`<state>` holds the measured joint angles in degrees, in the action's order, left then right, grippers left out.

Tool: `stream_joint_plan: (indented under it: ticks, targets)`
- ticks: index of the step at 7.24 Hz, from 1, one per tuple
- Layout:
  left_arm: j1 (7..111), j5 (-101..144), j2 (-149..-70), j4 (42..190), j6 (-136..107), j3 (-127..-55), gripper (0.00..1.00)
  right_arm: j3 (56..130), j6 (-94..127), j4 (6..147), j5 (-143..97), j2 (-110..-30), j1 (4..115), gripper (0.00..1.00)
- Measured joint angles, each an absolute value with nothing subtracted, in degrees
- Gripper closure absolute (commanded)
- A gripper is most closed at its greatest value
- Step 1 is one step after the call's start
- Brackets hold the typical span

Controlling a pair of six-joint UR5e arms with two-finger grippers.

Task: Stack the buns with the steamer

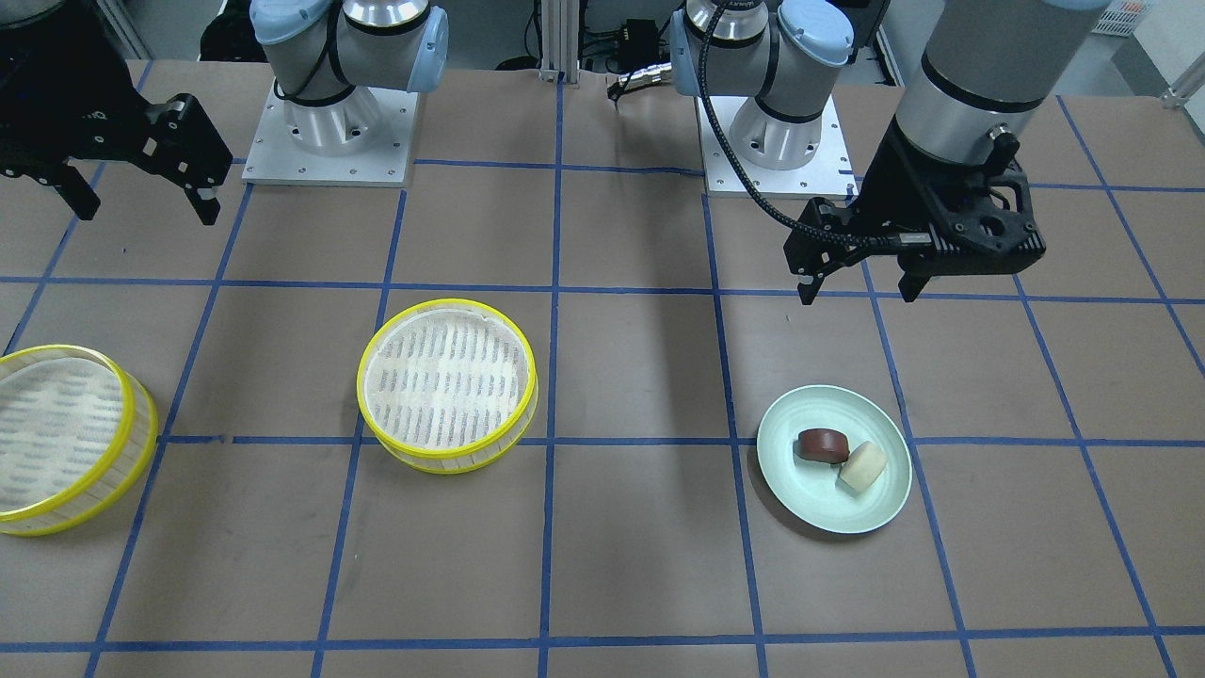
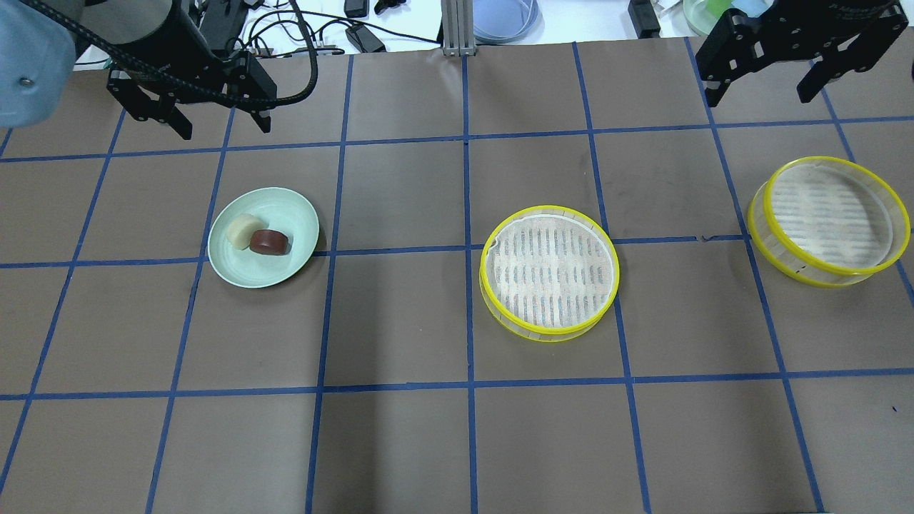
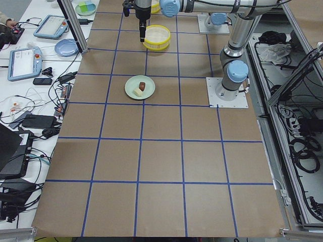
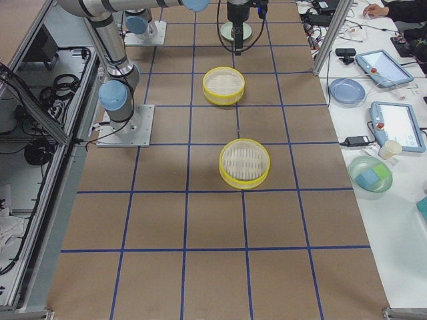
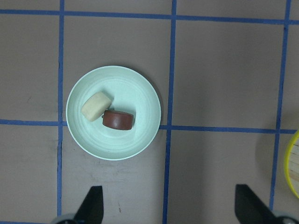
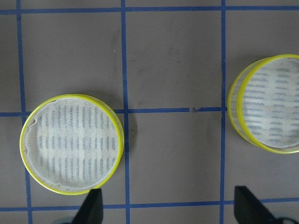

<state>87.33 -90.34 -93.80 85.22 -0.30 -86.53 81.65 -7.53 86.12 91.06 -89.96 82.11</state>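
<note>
I should grab the second steamer tray by its yellow rim (image 1: 24,352) (image 6: 275,150) with my right gripper. Then one steamer can go on top of the other.
A cream-white bun (image 2: 241,230) and a dark reddish-brown bun (image 2: 270,242) lie touching on a pale green plate (image 2: 243,275). They also show in the left wrist view, the cream bun (image 5: 96,106) and the brown bun (image 5: 118,119). One yellow-rimmed steamer (image 2: 548,273) sits mid-table, a second steamer (image 2: 828,220) to its right. My left gripper (image 2: 225,128) hangs open and empty above the table beyond the plate. My right gripper (image 2: 758,96) hangs open and empty high above the far side, beyond the steamers. Both steamers are empty.
The brown table mat has a blue tape grid. The arm bases (image 1: 329,132) stand at the robot's edge. A side bench (image 4: 373,100) with tablets, bowls and cables runs along the far edge.
</note>
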Motion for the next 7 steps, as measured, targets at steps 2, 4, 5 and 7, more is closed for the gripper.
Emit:
stream_joint_plan:
  ticks: [2,4,5,7]
  targets:
    - [84.81,-90.24,-94.85,84.57,2.16,-88.04,0.00,81.74,-18.29,86.18,91.10,-88.56,74.77,0.00]
    - [82.54,-90.58,-99.44,80.49,4.46,-89.07,0.00,83.01,-34.22,88.05,91.64,-85.66,64.54,0.00]
    - [81.35,-90.88,-102.64,75.76,4.75,-90.39,0.00,84.43,-40.37,92.08,92.62,-83.53,60.03,0.00]
    - [79.86,-91.17,-109.71,66.37,3.26,-92.51,0.00,87.31,-52.08,101.30,92.73,-76.79,51.11,0.00]
